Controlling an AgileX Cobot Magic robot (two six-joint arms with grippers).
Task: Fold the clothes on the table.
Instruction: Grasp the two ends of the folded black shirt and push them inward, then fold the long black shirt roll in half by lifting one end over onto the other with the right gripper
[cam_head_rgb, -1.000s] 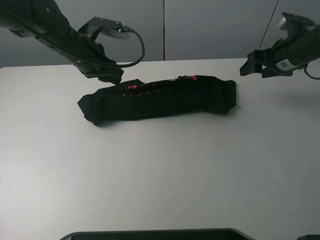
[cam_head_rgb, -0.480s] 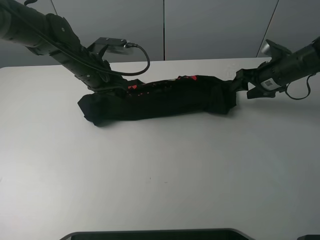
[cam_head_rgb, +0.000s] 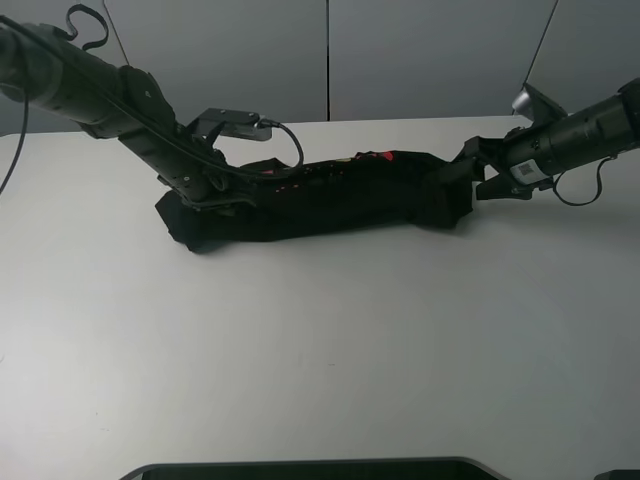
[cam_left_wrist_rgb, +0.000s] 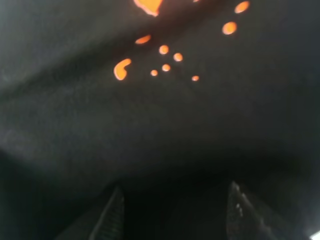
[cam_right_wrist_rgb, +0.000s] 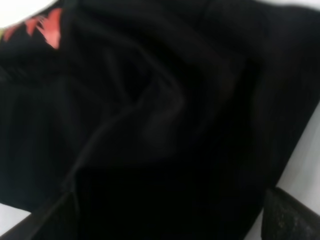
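Observation:
My right gripper grabs the black T-shirt by its bunched end next, to fold it.
The clothes, a black T-shirt with red print, lie bunched into a long band across the far half of the white table. My left gripper is pressed down on the band's left part. In the left wrist view the left gripper stands open, fingers apart over black cloth with orange marks. My right gripper is at the band's right end. The right wrist view shows the right gripper open, wide fingers straddling the dark folds.
Grey wall panels rise behind the table's far edge. A dark curved object pokes in at the near edge. The left arm's cable loops just above the shirt. Bare white tabletop lies in front of the shirt.
Both arms have come down from above the table to the shirt: the left gripper onto its left part, the right gripper in from the right to its right end. The shirt lies as before.

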